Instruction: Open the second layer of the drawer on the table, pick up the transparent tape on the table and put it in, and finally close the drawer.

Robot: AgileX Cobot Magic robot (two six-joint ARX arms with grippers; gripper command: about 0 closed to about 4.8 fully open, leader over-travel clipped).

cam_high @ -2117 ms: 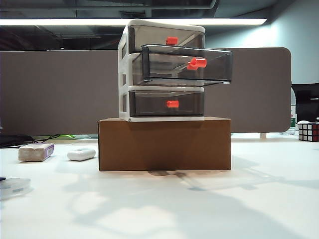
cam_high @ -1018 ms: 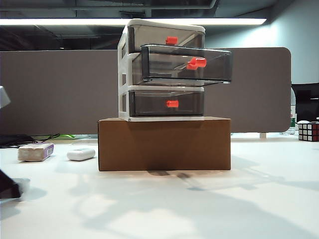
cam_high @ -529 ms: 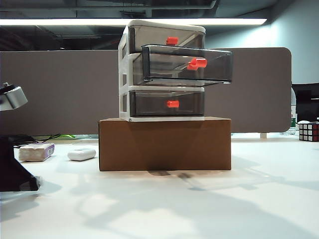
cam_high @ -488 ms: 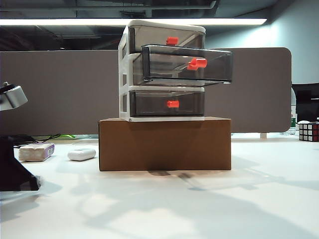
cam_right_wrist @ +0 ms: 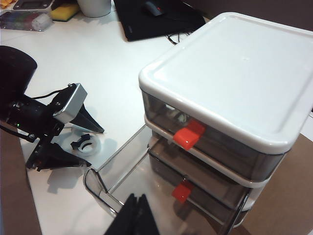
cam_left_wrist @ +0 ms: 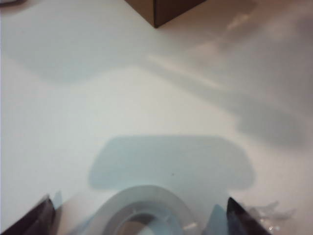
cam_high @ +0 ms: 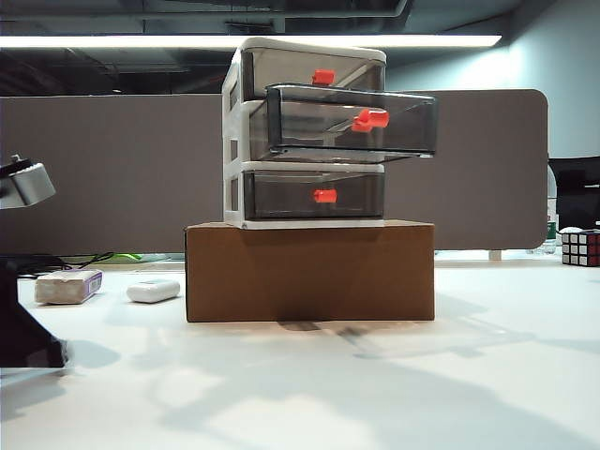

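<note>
My left gripper will close on the tape (cam_left_wrist: 142, 214) ring, because its fingers are low on either side of the ring.
The transparent tape (cam_left_wrist: 142, 214) lies flat on the white table (cam_high: 375, 394), a whitish ring with a round hole. My left gripper (cam_left_wrist: 139, 224) is open and straddles it, one dark fingertip (cam_left_wrist: 34, 220) on either side of the roll. The right wrist view shows that same gripper (cam_right_wrist: 77, 145) low over the tape (cam_right_wrist: 91, 145). At the left edge of the exterior view the left arm (cam_high: 26, 333) hides the tape. The drawer (cam_high: 305, 131) stands on a cardboard box, with the second layer (cam_high: 352, 122) pulled out. My right gripper (cam_right_wrist: 134, 215) is shut and empty, hovering over that open drawer's front rim (cam_right_wrist: 98, 183).
A brown cardboard box (cam_high: 309, 272) carries the cabinet. Two white oblong blocks (cam_high: 153, 290) (cam_high: 67, 286) lie to its left, and a Rubik's cube (cam_high: 581, 248) sits at the far right. A grey partition closes off the back. A black mat (cam_right_wrist: 156, 17) lies to the left of the cabinet.
The left arm has come in at the left edge of the exterior view and sunk onto the spot where the tape lay. The drawers have not moved.
</note>
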